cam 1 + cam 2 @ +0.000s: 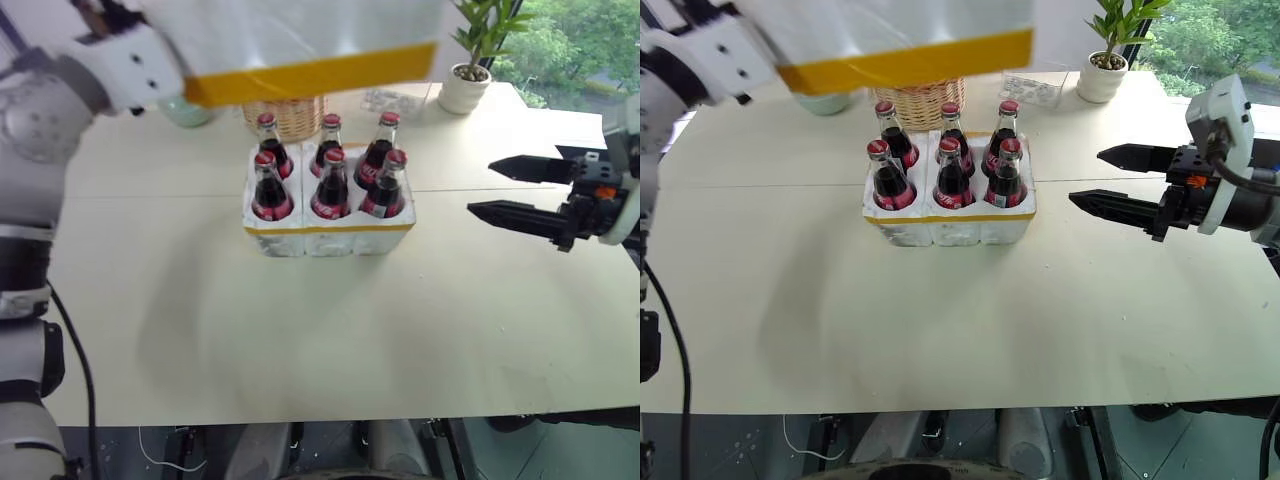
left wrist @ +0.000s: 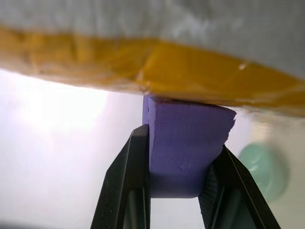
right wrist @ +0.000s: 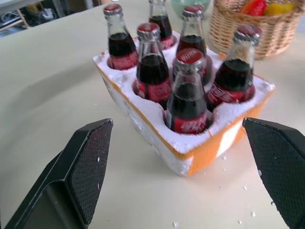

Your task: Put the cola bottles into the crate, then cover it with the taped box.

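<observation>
The taped box's yellow lower band is hanging above the white crate, so the box would drop if I opened now. I should lower the taped box before my left gripper releases it.
Several cola bottles with red caps stand upright in the wells of the white crate, which has a yellow tape band and sits mid-table. The taped box, white with a wide yellow band, hangs in the air above and behind the crate. My left gripper is shut on a purple foam block fixed to that box. To the right of the crate, and apart from it, my right gripper is open and points at it; its fingers frame the crate in the right wrist view.
A wicker basket stands just behind the crate, partly under the raised box. A pale green bowl is at the back left, a clear plastic tray and a potted plant at the back right. The table's front edge runs below.
</observation>
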`<control>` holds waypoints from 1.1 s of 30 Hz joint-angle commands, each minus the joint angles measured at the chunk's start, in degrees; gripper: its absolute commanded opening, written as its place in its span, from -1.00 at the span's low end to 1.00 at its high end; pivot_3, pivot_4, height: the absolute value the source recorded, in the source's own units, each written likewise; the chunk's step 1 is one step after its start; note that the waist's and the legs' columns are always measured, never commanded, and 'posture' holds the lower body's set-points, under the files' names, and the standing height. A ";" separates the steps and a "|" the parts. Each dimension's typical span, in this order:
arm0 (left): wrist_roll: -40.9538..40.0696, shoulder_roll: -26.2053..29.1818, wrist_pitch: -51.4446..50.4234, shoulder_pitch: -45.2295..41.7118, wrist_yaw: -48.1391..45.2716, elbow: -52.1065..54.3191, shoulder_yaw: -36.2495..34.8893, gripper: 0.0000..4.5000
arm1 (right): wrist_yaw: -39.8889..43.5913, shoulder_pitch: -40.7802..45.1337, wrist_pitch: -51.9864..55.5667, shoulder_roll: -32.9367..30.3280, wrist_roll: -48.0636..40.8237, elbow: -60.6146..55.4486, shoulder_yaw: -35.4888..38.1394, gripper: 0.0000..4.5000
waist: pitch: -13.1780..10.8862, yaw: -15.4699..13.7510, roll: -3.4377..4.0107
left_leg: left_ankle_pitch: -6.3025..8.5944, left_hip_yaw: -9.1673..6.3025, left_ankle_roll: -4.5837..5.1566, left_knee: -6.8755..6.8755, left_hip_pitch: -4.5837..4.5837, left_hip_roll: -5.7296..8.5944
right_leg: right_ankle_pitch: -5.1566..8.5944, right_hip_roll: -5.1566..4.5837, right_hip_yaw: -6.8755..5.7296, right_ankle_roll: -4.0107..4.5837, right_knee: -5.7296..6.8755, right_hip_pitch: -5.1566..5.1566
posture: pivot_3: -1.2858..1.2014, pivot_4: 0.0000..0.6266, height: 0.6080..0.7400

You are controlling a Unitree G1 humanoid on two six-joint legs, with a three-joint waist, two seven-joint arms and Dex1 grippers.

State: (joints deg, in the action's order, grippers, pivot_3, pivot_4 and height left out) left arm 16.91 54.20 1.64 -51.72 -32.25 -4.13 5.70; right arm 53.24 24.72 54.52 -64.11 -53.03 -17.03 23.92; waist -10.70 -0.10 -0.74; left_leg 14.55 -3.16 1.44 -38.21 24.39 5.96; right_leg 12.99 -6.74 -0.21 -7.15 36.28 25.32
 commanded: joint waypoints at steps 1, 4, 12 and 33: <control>3.45 1.18 -3.14 1.80 -1.93 6.64 -0.48 -0.53 | -0.44 0.18 -0.85 -0.25 -0.34 -0.30 3.48 1.00 | 0.00 0.10 0.00 | 0.00 0.00 0.00 0.00 0.00 -0.02 | 0.00 0.02 0.00 0.00 0.01 0.00 | 0.03 -0.52 0.99; 6.63 1.44 -7.36 6.26 -4.68 13.46 0.12 -0.53 | -1.00 -0.68 -0.62 -0.10 -0.55 -0.65 4.53 1.00 | 0.00 -0.01 0.01 | 0.02 0.00 0.05 0.00 -0.01 -0.03 | 0.00 0.08 0.00 0.00 0.01 -0.01 | 0.03 -0.52 0.99; 14.15 1.16 -8.79 11.01 -5.39 20.18 1.05 -0.53 | -2.00 -1.70 -0.55 0.54 -1.29 -0.70 5.72 1.00 | 0.00 -0.77 0.01 | 0.12 -0.03 0.24 -0.03 -0.02 0.00 | 0.00 0.07 -0.01 0.00 -0.02 -0.08 | 0.03 -0.52 0.99; 17.56 4.24 4.01 34.87 2.37 21.23 -7.99 0.98 | -1.18 -2.51 -1.95 0.83 -0.51 -0.24 5.09 1.00 | 0.02 -0.60 0.06 | 0.09 -0.02 0.15 0.04 -0.05 -0.10 | 0.00 0.01 0.01 0.01 -0.04 -0.02 | 0.03 -0.52 0.99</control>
State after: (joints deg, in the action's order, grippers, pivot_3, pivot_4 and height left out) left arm 33.79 57.27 2.30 -17.43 -32.00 16.40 0.60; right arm 51.68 21.76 54.09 -63.25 -53.40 -16.58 27.40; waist -10.68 -0.70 -0.68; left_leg 14.65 -3.18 1.60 -38.16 24.34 5.86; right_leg 12.99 -6.73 -0.20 -7.14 36.24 25.29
